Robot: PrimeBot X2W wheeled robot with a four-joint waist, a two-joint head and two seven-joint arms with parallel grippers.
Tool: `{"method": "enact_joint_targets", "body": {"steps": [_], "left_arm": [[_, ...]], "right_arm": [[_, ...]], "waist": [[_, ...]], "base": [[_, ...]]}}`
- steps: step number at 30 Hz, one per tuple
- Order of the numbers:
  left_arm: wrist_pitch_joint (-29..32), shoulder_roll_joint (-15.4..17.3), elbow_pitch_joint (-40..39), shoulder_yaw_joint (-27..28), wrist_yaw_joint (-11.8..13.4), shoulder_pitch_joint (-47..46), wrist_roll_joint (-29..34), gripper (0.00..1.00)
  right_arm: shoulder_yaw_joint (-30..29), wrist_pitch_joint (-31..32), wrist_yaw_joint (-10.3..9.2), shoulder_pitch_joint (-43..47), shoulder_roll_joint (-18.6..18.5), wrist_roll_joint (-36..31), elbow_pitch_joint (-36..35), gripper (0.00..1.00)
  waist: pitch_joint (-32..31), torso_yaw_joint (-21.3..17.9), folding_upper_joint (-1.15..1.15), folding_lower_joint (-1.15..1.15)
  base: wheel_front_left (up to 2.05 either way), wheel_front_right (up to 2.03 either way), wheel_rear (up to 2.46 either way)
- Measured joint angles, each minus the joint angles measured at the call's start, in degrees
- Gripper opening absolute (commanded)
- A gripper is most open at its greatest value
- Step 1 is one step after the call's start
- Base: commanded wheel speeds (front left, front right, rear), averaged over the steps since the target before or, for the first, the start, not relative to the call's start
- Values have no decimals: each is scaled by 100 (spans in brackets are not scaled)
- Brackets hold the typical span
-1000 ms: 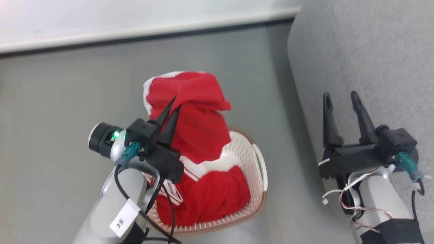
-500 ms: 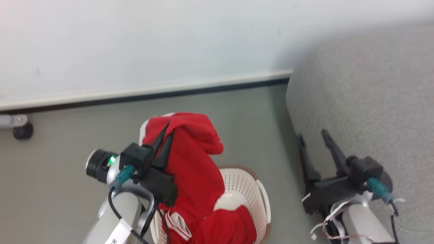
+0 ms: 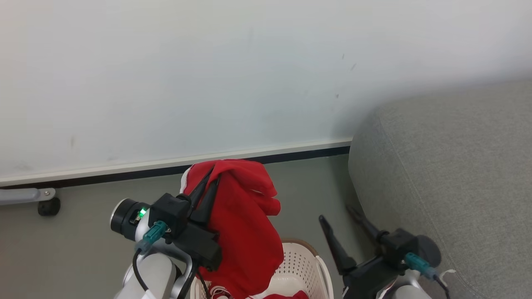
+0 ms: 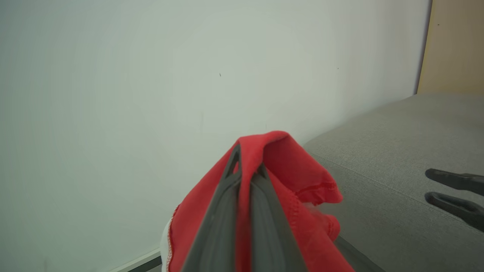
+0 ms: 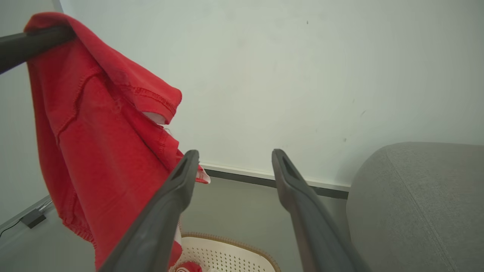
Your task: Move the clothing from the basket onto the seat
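Note:
My right gripper grabs the red clothing by the middle of its hanging fabric (image 3: 272, 202) next, then carries the clothing onto the grey seat (image 3: 449, 174).
My left gripper (image 3: 215, 173) is shut on a bright red piece of clothing (image 3: 245, 224), which hangs from its fingertips above the basket (image 3: 309, 249). In the left wrist view the red clothing (image 4: 298, 177) is pinched between the two fingers. More red fabric (image 3: 291, 295) lies inside the cream perforated basket (image 5: 227, 257). My right gripper (image 3: 335, 213) stands open and empty between the basket and the grey seat (image 3: 449, 174). Through its open fingers (image 5: 177, 189) I see the wall, the floor and the basket, with the hanging clothing (image 5: 94, 151) on the left and the seat (image 5: 423, 196) on the right outside them.
A white wall with a dark baseboard (image 3: 291, 154) runs behind the basket. A metal leg with a black caster (image 3: 48, 206) stands on the grey floor at the far left. A beige panel (image 4: 453, 45) rises behind the seat.
The head camera has tilted up, so the basket has slid to the bottom edge. My left gripper has lifted the red clothing higher above the basket. The right gripper stays open.

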Motion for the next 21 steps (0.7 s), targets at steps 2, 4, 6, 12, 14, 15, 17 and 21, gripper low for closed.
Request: {"method": "enact_joint_targets", "body": {"steps": [2, 4, 6, 12, 14, 15, 17, 21], "left_arm": [[46, 10, -87, 0, 0, 6, 0, 0], [83, 27, -170, -2, 1, 9, -1, 0], [131, 41, -237, -11, 1, 10, -1, 0], [301, 27, -433, -125, 1, 17, 2, 0], [350, 10, -508, -175, 1, 17, 2, 0], [359, 2, -549, -187, 1, 17, 3, 0], [417, 4, -621, -193, 1, 18, 3, 0], [536, -5, -839, -277, -15, 27, 3, 0]], "right_arm": [[196, 0, 43, -21, 1, -44, 69, 100], [409, 1, 67, -68, 1, -79, 154, 100], [628, 2, 85, -133, 1, -101, 234, 100], [1318, 34, 87, -447, -2, -134, 509, 100], [1525, 34, 87, -542, -5, -105, 587, 100], [1605, 34, 87, -603, -4, -73, 623, 100], [1791, 34, 87, -772, -7, -15, 722, 100], [2172, 33, 87, -1068, -14, 87, 977, 100]], "waist": [[-62, 6, 0, 0], [-97, 10, 0, 0], [-113, 13, 0, 0], [-124, 40, 1, 1], [-120, 72, 1, 1], [-117, 87, 1, 1], [-108, 111, 1, 1], [-85, 179, 1, 1]], "base": [[0, 0, 0], [0, 0, 0], [0, 0, 0], [0, 0, 0], [0, 0, 0], [0, 0, 0], [0, 0, 0], [0, 0, 0]]}}
